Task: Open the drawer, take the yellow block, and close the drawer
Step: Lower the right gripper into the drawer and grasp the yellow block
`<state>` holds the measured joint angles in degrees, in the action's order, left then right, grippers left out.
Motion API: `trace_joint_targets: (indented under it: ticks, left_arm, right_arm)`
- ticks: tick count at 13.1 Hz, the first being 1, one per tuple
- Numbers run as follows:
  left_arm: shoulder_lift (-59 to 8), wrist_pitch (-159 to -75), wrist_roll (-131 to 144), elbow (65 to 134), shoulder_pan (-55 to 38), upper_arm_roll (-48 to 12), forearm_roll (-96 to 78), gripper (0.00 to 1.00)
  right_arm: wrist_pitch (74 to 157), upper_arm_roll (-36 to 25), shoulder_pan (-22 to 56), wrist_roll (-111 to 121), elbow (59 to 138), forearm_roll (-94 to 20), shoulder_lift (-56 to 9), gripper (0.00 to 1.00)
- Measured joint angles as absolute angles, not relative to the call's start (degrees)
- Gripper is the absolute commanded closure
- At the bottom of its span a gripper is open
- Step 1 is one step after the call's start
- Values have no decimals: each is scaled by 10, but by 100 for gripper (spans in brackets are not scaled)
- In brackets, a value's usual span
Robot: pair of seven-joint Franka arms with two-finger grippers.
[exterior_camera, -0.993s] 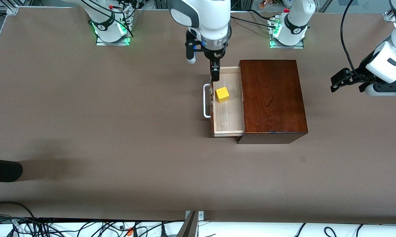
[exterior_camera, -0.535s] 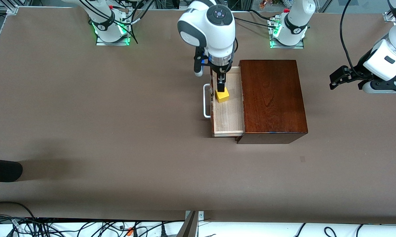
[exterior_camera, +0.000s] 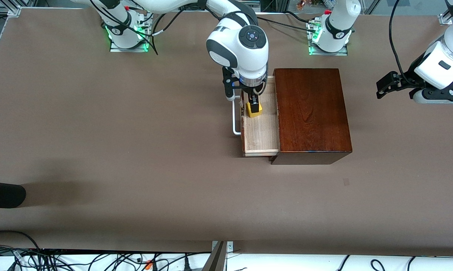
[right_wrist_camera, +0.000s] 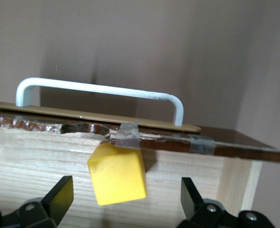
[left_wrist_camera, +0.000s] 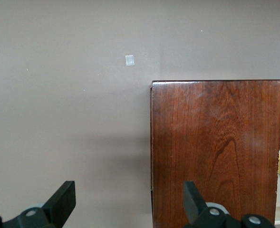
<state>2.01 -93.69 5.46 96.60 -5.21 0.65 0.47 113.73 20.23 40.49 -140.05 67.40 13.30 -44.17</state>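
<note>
I need to lower my right gripper before I close it on the yellow block (exterior_camera: 254, 110) (right_wrist_camera: 117, 173). My right gripper's fingers stop above the block.
The dark wooden box (exterior_camera: 311, 113) has its drawer (exterior_camera: 261, 131) pulled out, with the white handle (exterior_camera: 235, 116) on its front. The yellow block (exterior_camera: 254, 110) lies in the drawer next to the drawer's front, near the middle of its length. My right gripper (exterior_camera: 253, 105) is above the drawer, open. In the right wrist view its fingers (right_wrist_camera: 59, 194) stand on either side of the yellow block (right_wrist_camera: 117, 173), apart from it, with the handle (right_wrist_camera: 101, 90) past it. My left gripper (exterior_camera: 384, 84) waits open in the air toward the left arm's end of the table; its own view (left_wrist_camera: 129, 202) shows the box top (left_wrist_camera: 216, 152).
A black object (exterior_camera: 4, 194) juts in at the table's edge toward the right arm's end, nearer the front camera. A small pale mark (exterior_camera: 346, 181) sits on the table nearer the camera than the box. Cables run along the near edge.
My right gripper has come down toward the yellow block, its fingers open. The left arm has shifted slightly. The drawer and block have not moved.
</note>
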Motion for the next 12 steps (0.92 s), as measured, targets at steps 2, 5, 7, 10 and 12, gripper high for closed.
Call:
trace_joint_targets:
  ticks: [2, 5, 7, 10, 12]
  left_arm:
    - [20, -936, 55, 965, -52, 6, 5, 0]
    - [20, -935, 55, 965, -52, 6, 5, 0]
    - [20, -935, 55, 965, -52, 6, 5, 0]
    - [20, -934, 55, 965, -52, 6, 5, 0]
    - [20, -933, 55, 965, -52, 6, 5, 0]
  right_arm:
    - [1149, 202, 406, -1386, 677, 143, -449, 0]
    - [1170, 202, 407, -1385, 683, 152, -456, 0]
    - [1176, 201, 407, -1385, 683, 152, -460, 0]
    - [1189, 195, 407, -1385, 685, 152, -467, 25]
    - [1194, 195, 407, -1385, 685, 152, -473, 79]
